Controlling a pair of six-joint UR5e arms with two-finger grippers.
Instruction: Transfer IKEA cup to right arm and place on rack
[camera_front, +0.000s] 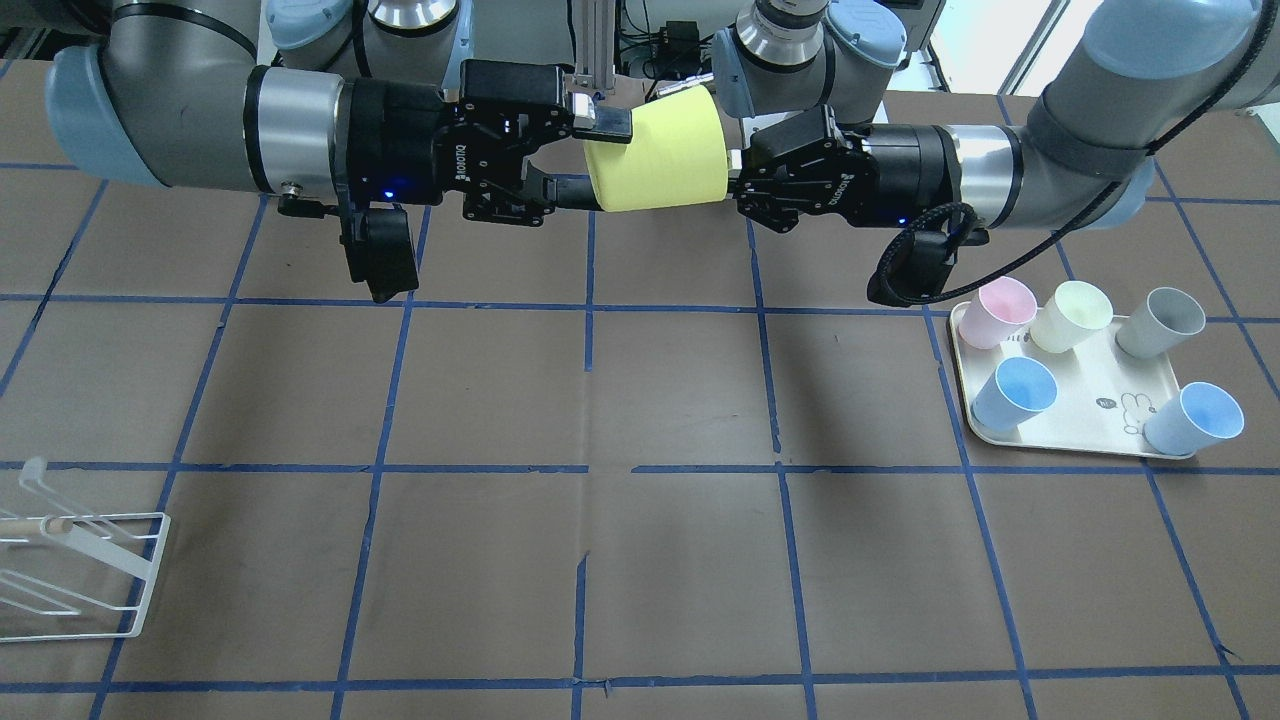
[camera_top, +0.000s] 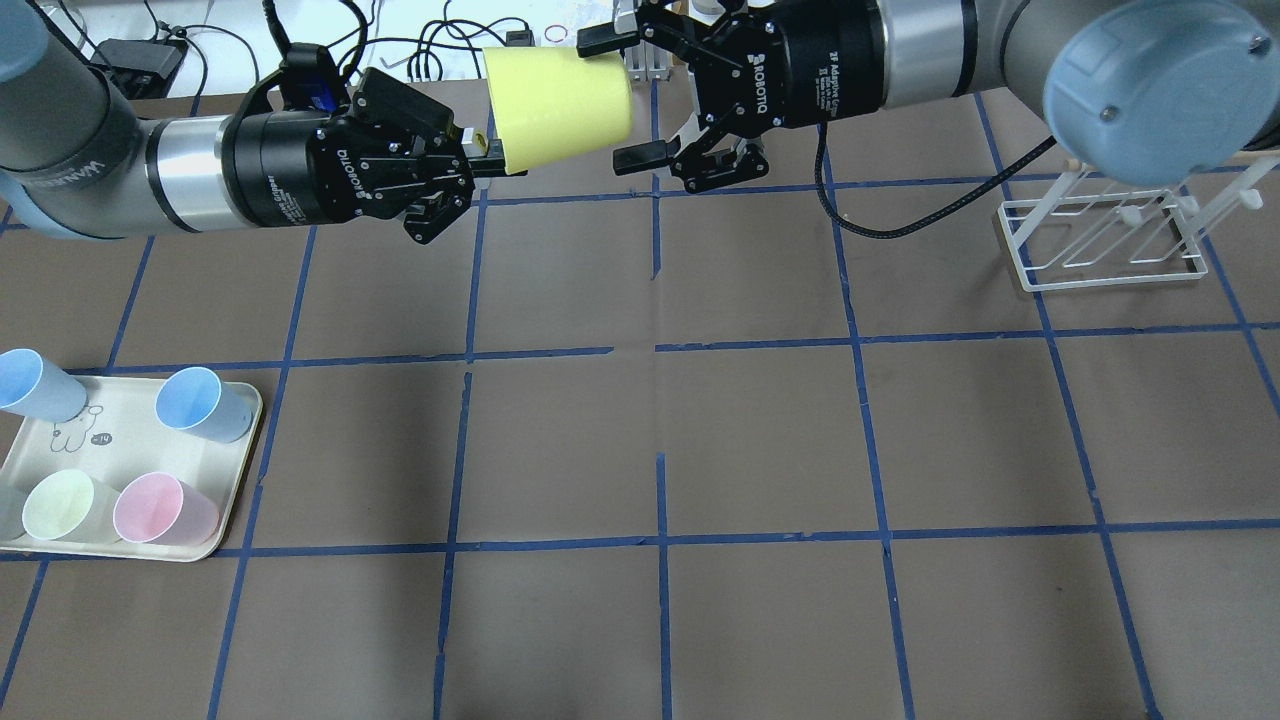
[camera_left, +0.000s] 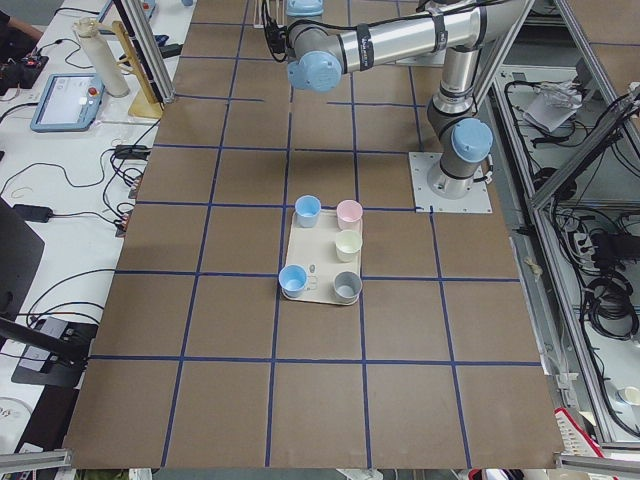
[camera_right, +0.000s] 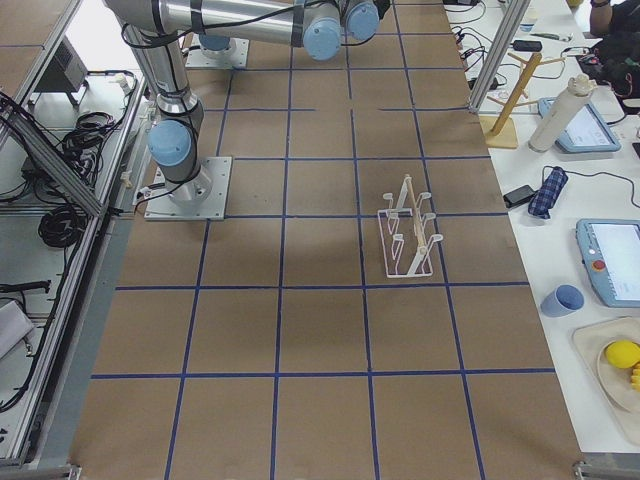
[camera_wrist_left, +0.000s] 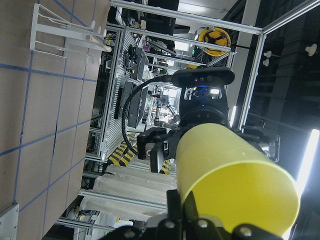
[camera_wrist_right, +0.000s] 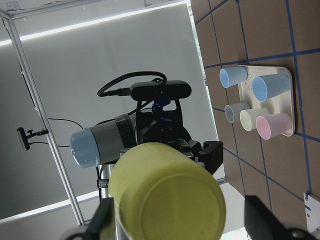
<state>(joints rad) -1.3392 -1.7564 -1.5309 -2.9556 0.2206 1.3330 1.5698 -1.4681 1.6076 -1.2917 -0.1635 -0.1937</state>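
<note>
The yellow cup needs to go on the rack (camera_front: 84, 564), so my right gripper should next take it over by grabbing the cup by its base end (camera_front: 609, 176).
The lemon-yellow IKEA cup (camera_front: 660, 150) hangs on its side in the air over the middle of the table, between the two grippers (camera_top: 560, 105). My left gripper (camera_top: 490, 160) is shut on the rim of its wide end. My right gripper (camera_top: 620, 100) is open, with one finger on each side of the narrow base and a small gap at both. The right wrist view shows the cup's base (camera_wrist_right: 165, 195) between the spread fingers (camera_wrist_right: 265, 215). The left wrist view shows the cup's side (camera_wrist_left: 225, 170). The white wire rack (camera_top: 1100, 240) stands on the table on my right.
A cream rabbit tray (camera_front: 1090, 420) on my left holds pink (camera_front: 1003, 310), pale cream-yellow (camera_front: 1072, 315), grey (camera_front: 1160, 322) and two blue cups (camera_front: 1015, 393). The brown tabletop has blue tape grid lines. Cables and benches lie beyond the table.
</note>
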